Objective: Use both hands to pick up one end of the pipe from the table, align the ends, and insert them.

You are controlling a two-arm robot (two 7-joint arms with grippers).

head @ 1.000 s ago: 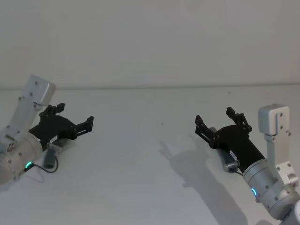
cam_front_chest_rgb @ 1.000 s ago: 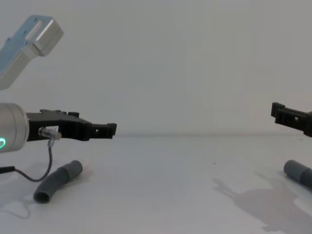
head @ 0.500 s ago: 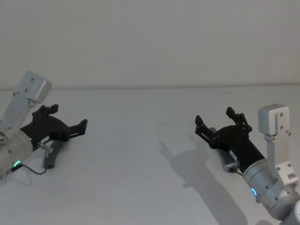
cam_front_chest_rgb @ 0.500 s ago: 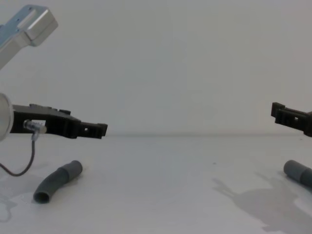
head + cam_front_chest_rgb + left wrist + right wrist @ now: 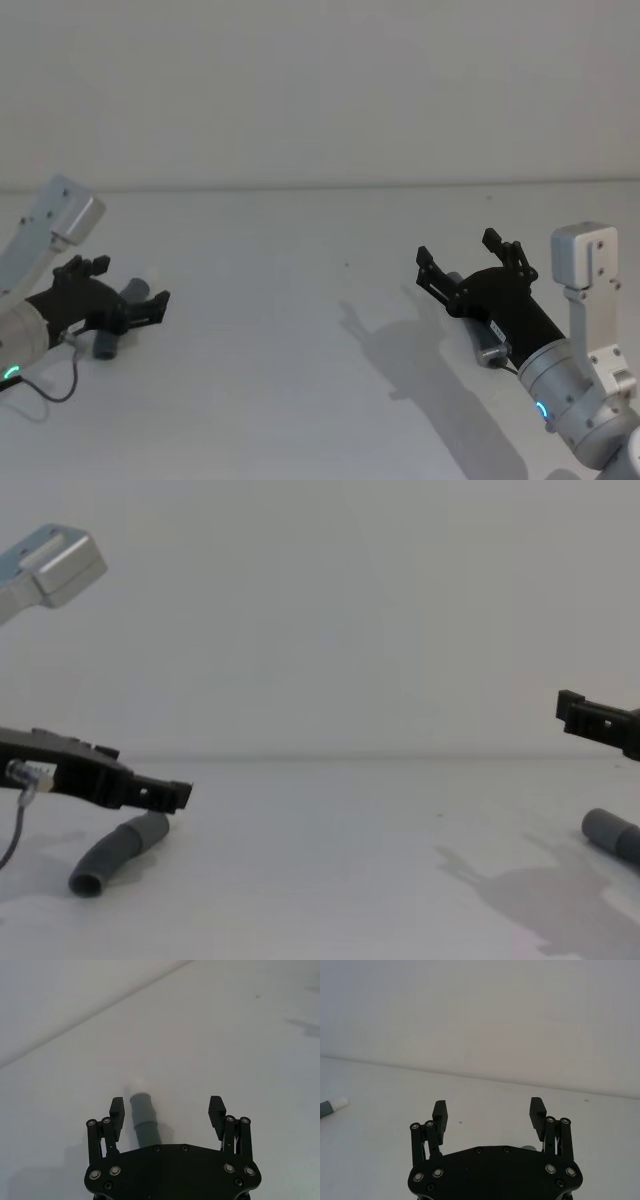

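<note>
The left gripper grips the pipe piece with the white tip by its ribbed part point(image 5: 103, 860) next, to keep the tip free to be inserted.
One pipe piece point(image 5: 115, 852) lies on the white table point(image 5: 300, 350) at the left, its grey cuff point(image 5: 142, 1110) ending in a white tip point(image 5: 137, 1082). My left gripper point(image 5: 131, 282) hangs open just above that cuff, one finger on each side of it in the left wrist view point(image 5: 166, 1106), and it comes in low from the left in the chest view point(image 5: 165, 793). The other pipe piece point(image 5: 610, 832) lies at the right, partly hidden under my right gripper point(image 5: 457, 247). That gripper is open above the table with nothing between its fingers point(image 5: 488, 1107).
A thin black cable point(image 5: 55, 385) loops from my left wrist down near the table. A plain wall point(image 5: 320, 90) rises behind the table's far edge. The right arm's shadow point(image 5: 400, 350) falls on the table between the grippers.
My left gripper has drawn back to the left and sunk lower, and now sits just over the left pipe piece's cuff. The right arm has not moved.
</note>
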